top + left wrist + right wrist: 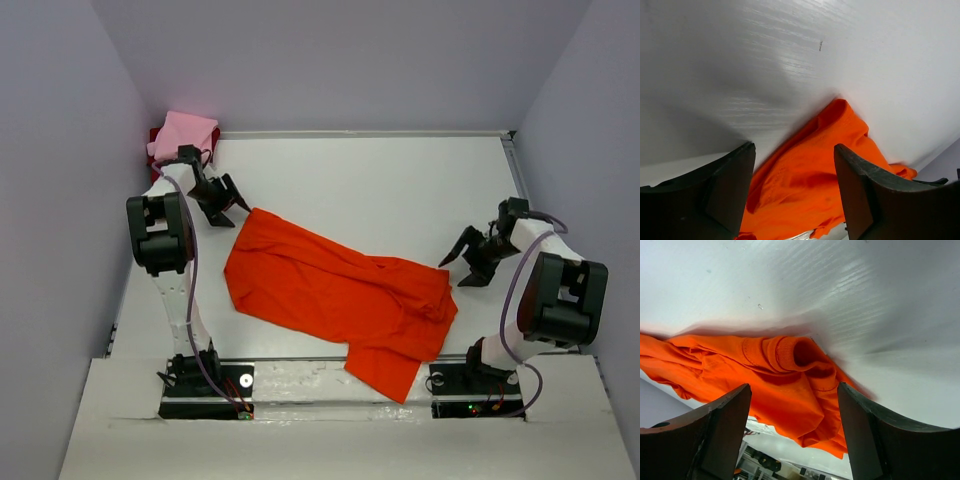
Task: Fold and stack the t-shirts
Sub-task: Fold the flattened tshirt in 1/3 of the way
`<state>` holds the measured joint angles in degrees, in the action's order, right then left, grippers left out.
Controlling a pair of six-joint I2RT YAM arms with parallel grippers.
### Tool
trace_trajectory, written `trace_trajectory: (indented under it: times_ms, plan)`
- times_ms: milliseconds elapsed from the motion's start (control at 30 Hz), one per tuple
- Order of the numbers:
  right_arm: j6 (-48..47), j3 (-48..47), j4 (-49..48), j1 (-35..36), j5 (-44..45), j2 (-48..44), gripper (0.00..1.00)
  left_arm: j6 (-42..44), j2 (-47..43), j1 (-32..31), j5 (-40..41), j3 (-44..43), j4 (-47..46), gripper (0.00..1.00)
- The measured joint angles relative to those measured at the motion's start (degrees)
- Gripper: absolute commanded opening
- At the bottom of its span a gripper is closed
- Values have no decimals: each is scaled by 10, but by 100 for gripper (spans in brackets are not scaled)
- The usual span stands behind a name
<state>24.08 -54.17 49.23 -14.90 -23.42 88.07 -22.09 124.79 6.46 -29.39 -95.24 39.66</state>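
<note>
Next, my right gripper grabs the orange-red t-shirt [330, 290] at its ribbed collar end [443, 276] to straighten the far edge of the t-shirt for folding.
The bright orange-red t-shirt [330, 290] lies spread and rumpled across the near half of the white table [400, 190], one corner hanging over the front edge. My left gripper [236, 214] hovers open just off the shirt's far left corner; in the left wrist view [794, 147] the cloth [805, 175] lies beyond its spread fingers, not held. At the shirt's right end my right gripper [453, 272] is open too, and its wrist view [794, 386] shows the ribbed collar [790, 352] below the empty jaws. A folded light pink t-shirt [185, 133] rests on a dark red one [156, 137] in the far left corner.
Grey walls [60, 180] close in the table on the left, back and right. The arm bases [205, 385] are mounted on the near ledge, where the shirt's hanging corner [385, 375] drapes between them.
</note>
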Motion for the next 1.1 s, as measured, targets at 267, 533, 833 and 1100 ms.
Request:
trace_trajectory:
  times_ms: [267,533,833,1100]
  plan:
    - [-3,37,-25,-5,-25,16,73,13,10,12,24,-52,22,75]
    - [-3,45,-58,-5,-43,35,70,18,33,14,-8,-47,11,73]
    - [3,45,-85,-5,-67,59,48,16,33,7,-56,-27,-15,63]
    - [8,49,-93,-5,-73,61,46,12,38,-40,-79,-19,-33,61]
